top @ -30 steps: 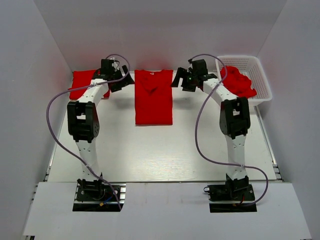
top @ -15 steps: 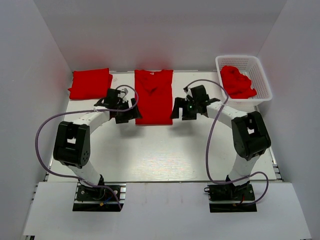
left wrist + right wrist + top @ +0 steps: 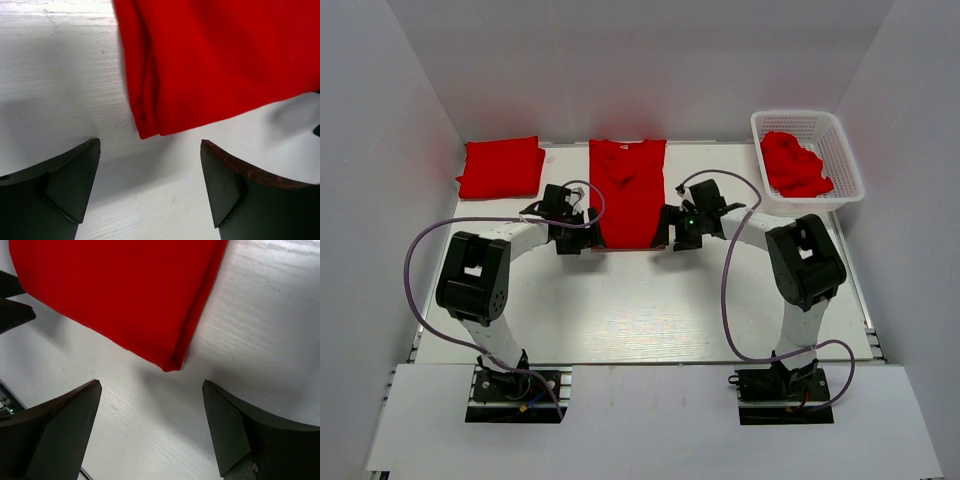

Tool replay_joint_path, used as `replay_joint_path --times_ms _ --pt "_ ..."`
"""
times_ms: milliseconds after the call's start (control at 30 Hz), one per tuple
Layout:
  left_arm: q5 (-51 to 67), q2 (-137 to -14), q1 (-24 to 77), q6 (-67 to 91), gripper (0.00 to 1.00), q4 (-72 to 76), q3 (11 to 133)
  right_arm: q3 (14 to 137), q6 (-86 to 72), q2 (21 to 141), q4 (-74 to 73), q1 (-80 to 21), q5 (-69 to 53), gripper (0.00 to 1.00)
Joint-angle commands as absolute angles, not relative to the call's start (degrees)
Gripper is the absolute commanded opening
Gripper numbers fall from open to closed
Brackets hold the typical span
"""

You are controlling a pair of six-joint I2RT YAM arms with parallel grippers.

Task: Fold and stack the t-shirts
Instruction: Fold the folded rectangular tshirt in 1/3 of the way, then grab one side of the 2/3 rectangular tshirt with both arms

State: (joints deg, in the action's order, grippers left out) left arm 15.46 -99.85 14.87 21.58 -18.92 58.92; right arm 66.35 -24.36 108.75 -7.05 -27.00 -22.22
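Observation:
To fold the red t-shirt's near edge over toward the collar, my left gripper should next grab the red t-shirt's near corner, opposite the collar.
A red t-shirt [image 3: 627, 190], folded into a long strip, lies flat at the middle of the table with its collar toward the back. My left gripper [image 3: 586, 241] is open at its near left corner. In the left wrist view that corner [image 3: 149, 131] sits just ahead of the gap between the open left gripper [image 3: 150, 145] fingers. My right gripper [image 3: 667, 236] is open at the near right corner. The right wrist view has this corner [image 3: 170, 365] just ahead of the open right gripper [image 3: 151, 385]. Neither gripper holds cloth. A folded t-shirt [image 3: 501, 166] lies at the back left.
A white lattice basket [image 3: 842, 150] stands at the back right with crumpled red shirts [image 3: 792, 163] inside. White walls close in the table on the left, back and right. Purple cables loop from both arms over the near table.
Both grippers have come from beside the shirt's collar end down along its sides to its near corners, staying open. The shirt itself has not moved.

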Motion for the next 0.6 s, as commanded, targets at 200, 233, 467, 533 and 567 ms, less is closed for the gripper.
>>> replay_joint_path --times_ms 200,233,467,533,567 --pt "14.85 -103.27 15.82 19.69 0.64 -16.08 58.89 70.84 -25.22 114.69 -5.1 -27.33 -23.64 0.69" --pt "14.85 -104.05 15.82 19.69 0.58 -15.56 58.89 70.93 -25.31 115.22 -5.1 -27.33 -23.82 0.59" --pt "16.26 -104.77 16.87 20.39 0.0 -14.86 57.74 69.0 -24.62 112.51 -4.84 -27.68 -21.89 0.0" --pt "16.87 -103.55 16.87 20.39 0.0 -14.85 57.22 68.56 -25.4 111.45 -4.13 -27.69 -21.88 0.0" --pt "16.88 -102.75 16.87 20.39 0.0 -15.64 57.22 68.12 -25.14 110.66 -4.13 -27.69 -22.15 0.0"
